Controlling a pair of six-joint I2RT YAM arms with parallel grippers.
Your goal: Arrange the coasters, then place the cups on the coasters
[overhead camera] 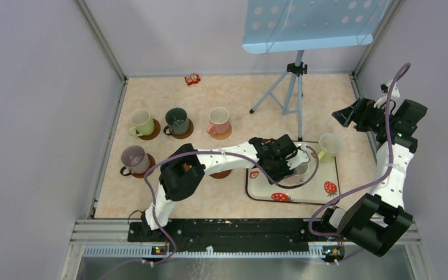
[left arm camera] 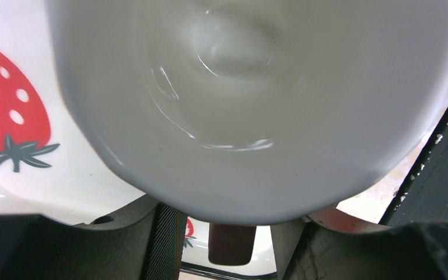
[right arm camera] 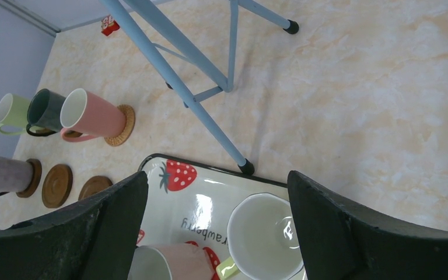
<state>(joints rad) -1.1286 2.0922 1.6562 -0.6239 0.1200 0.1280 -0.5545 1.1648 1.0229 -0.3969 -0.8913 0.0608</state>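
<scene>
The left gripper should grab the light pink cup by its dark handle next. The cup's base then stays free to stand on a coaster.
Over the white strawberry-print tray [overhead camera: 306,189], my left gripper [overhead camera: 290,163] is open around the handle of a light pink cup [overhead camera: 301,169]. In the left wrist view the cup's pale inside [left arm camera: 239,87] fills the frame. Its dark handle [left arm camera: 231,244] sits between the fingers [left arm camera: 164,239] with a gap on each side. A yellow-green cup [overhead camera: 329,146] stands at the tray's far right corner. Yellow-green [overhead camera: 143,122], dark green [overhead camera: 178,121], pink [overhead camera: 219,121] and mauve [overhead camera: 134,158] cups sit on coasters. Two bare coasters [right arm camera: 56,185] [right arm camera: 95,186] lie near the mauve cup. My right gripper [overhead camera: 343,118] hangs open and empty, high on the right.
A blue music stand's tripod [overhead camera: 291,93] has a foot touching the tray's far edge. A small red object [overhead camera: 192,79] lies at the back wall. Grey walls close in the left, back and right sides.
</scene>
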